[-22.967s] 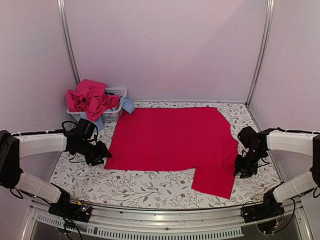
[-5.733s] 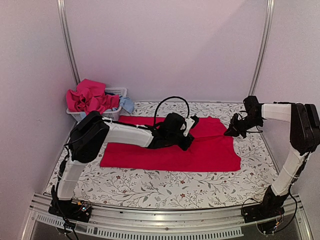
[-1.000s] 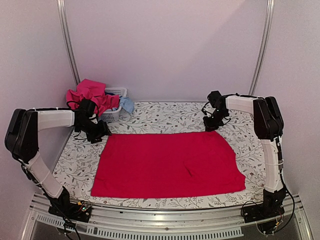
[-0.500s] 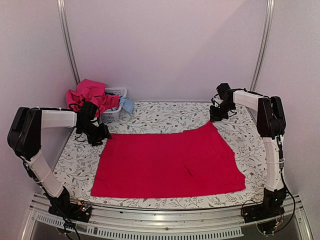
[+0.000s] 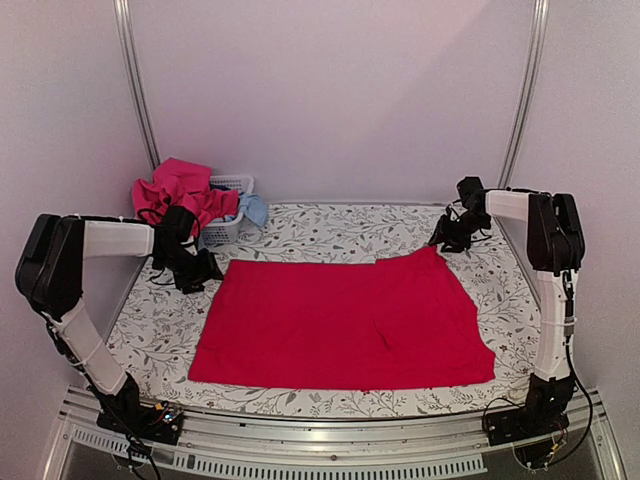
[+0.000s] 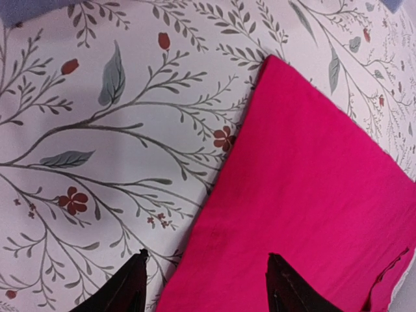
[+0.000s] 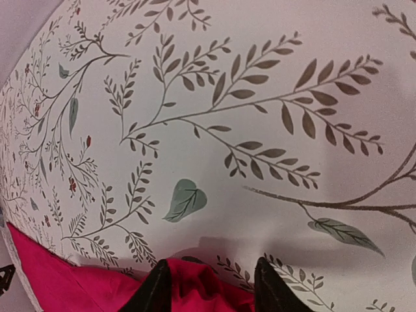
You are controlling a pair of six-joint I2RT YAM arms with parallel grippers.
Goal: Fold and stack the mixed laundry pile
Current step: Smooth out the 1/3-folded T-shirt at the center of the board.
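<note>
The right gripper grabs the peaked far corner (image 5: 430,251) of the red cloth next, to fold it, and leaves the cloth's other far corner (image 5: 232,264) for my left gripper.
A large bright red cloth (image 5: 340,320) lies spread flat on the flower-printed table. My left gripper (image 5: 197,272) hovers at its far left corner, open, with the cloth's edge (image 6: 312,195) running under the gap between the fingers (image 6: 205,257) and nothing gripped. My right gripper (image 5: 447,240) sits at the far right corner, which is drawn out into a small peak. In the right wrist view its jaws (image 7: 211,263) stand apart, and a loose bunch of the red cloth (image 7: 201,286) lies between them. The rest of the laundry pile (image 5: 180,195), pink-red with a light blue piece (image 5: 252,208), sits in the basket.
The white slatted basket (image 5: 232,182) stands at the back left corner against the wall. Walls close in the table on the left, back and right. Bare table (image 5: 330,225) shows behind the cloth and along its left side.
My right gripper has moved toward the back, dragging the cloth's far right corner outward, and its jaws have come apart. The cloth shifted slightly toward the back. The left gripper has moved a little toward the back.
</note>
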